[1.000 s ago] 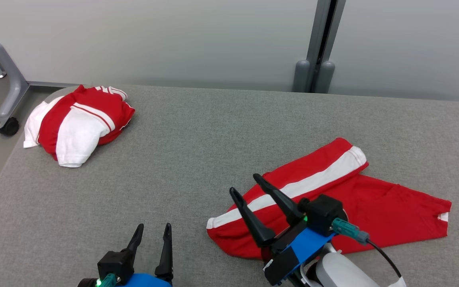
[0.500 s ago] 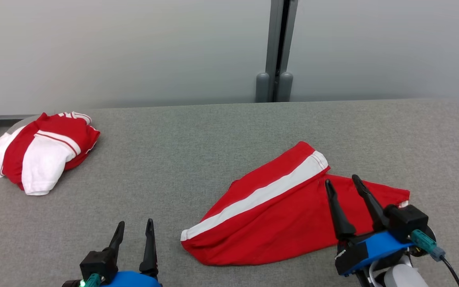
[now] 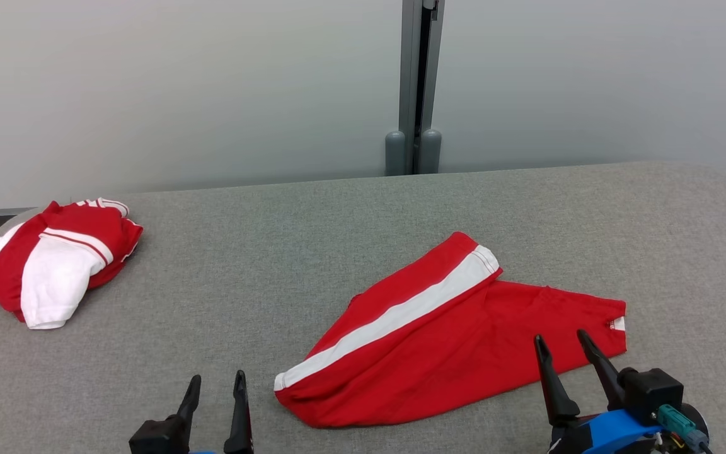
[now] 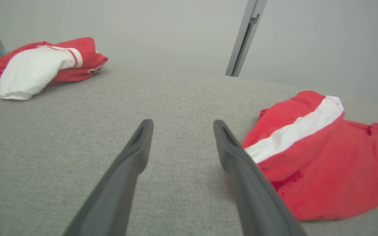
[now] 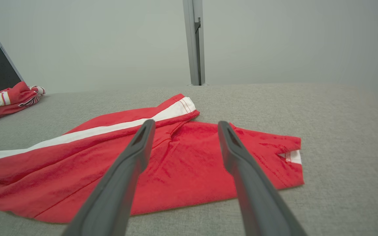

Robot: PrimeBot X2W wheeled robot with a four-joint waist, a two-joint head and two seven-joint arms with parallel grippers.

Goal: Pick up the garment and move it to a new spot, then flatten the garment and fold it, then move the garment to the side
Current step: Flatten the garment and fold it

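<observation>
The red cloth (image 3: 413, 363) lies slack and folded over itself. So I will next use my left gripper to grab the garment by its white corner (image 3: 285, 378), where the garment's edge stands up.
The garment (image 3: 451, 340) is red with a white side stripe and lies spread, partly folded over itself, on the grey table (image 3: 312, 239), right of centre. My right gripper (image 3: 559, 336) stands open at the garment's near right edge, fingers pointing over the cloth and holding nothing. In the right wrist view the garment (image 5: 77, 154) spreads out beyond that gripper (image 5: 186, 122). My left gripper (image 3: 217, 377) is open over bare table just left of the garment's near end. The left wrist view has the garment (image 4: 323, 157) to the right of this gripper (image 4: 183, 122).
A second red and white garment (image 3: 54, 258) lies bundled at the table's far left corner. A grey post (image 3: 413, 88) rises against the pale wall behind the table. The table's right end curves away at the far right.
The head camera has swung, shifting the whole picture left. Relative to the garment, my right gripper went from over its left part to its near right edge. The garment's shape is unchanged.
</observation>
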